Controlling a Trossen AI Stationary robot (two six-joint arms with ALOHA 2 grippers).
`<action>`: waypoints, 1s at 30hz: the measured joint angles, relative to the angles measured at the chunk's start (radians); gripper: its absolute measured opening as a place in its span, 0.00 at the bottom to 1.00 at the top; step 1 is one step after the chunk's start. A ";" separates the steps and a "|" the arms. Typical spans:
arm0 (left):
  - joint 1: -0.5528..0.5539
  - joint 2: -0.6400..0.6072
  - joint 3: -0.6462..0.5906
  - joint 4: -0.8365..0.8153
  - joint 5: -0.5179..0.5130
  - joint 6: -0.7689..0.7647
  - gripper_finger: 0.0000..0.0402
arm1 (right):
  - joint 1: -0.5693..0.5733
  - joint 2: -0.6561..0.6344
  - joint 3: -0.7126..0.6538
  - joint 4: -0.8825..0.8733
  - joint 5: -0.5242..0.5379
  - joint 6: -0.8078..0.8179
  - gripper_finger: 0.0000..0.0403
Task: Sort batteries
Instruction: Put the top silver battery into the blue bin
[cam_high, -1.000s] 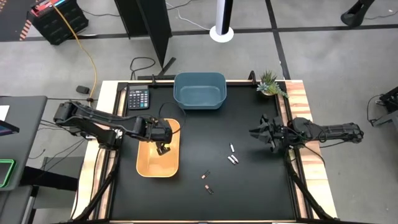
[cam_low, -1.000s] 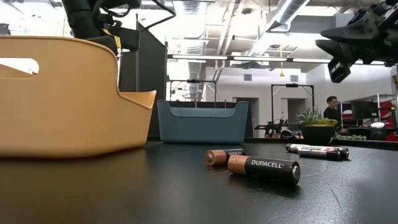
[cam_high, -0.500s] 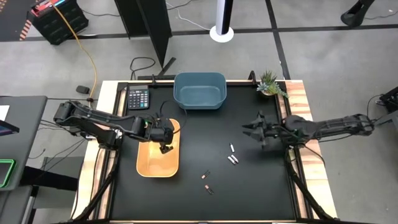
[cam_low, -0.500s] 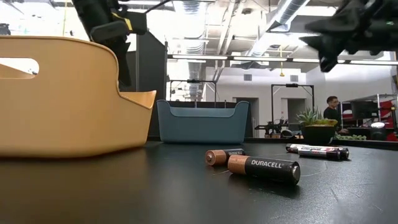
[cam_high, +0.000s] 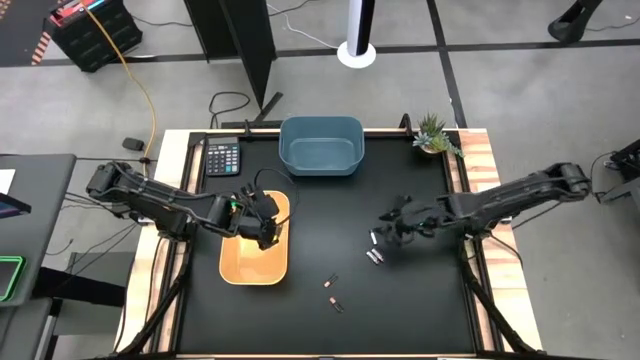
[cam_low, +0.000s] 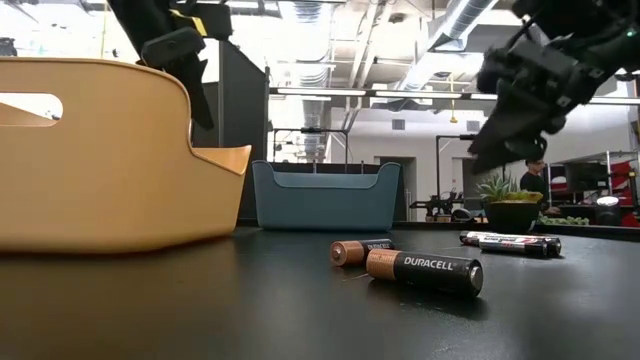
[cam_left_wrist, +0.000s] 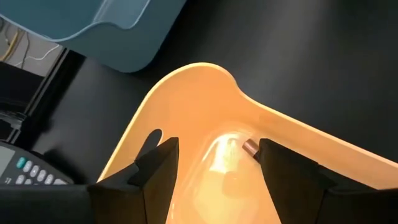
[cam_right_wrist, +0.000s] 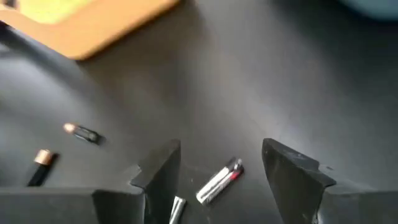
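My right gripper is going to grab the whitish-silver battery by its red-banded end (cam_high: 373, 238) next, to sort it into the blue tray (cam_high: 320, 146).
Three whitish-silver batteries (cam_high: 374, 247) lie on the black table right of centre; in the right wrist view one (cam_right_wrist: 219, 179) shows between the fingers. Two dark copper-tipped batteries (cam_high: 333, 292) lie nearer the near edge, and the low view shows them close up (cam_low: 425, 270). My right gripper (cam_high: 387, 232) hovers open just above the whitish batteries (cam_right_wrist: 221, 158). My left gripper (cam_high: 265, 232) hangs open over the yellow tray (cam_high: 240, 265), where a copper-ended battery (cam_left_wrist: 250, 147) lies on the tray floor. The blue tray (cam_high: 320, 146) sits at the far edge.
A calculator (cam_high: 221, 157) lies at the far left corner and a small potted plant (cam_high: 433, 133) at the far right corner. Wooden rails edge the table on both sides. Bare black surface stretches between the yellow tray and the loose batteries.
My right gripper has travelled from the table's right edge toward the left and downward, ending over the whitish batteries with its fingers still open. My left gripper has stayed over the yellow tray. The batteries on the table have not moved.
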 joint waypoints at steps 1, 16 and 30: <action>-0.003 0.000 0.000 0.000 -0.002 -0.003 0.55 | 0.009 0.040 0.013 -0.009 0.010 0.023 0.60; -0.022 0.000 0.000 -0.002 -0.009 -0.011 0.55 | 0.052 0.458 0.267 -0.219 0.141 0.179 0.59; -0.023 0.000 0.000 -0.004 -0.016 -0.005 0.55 | 0.065 0.590 0.292 -0.258 0.125 0.312 0.54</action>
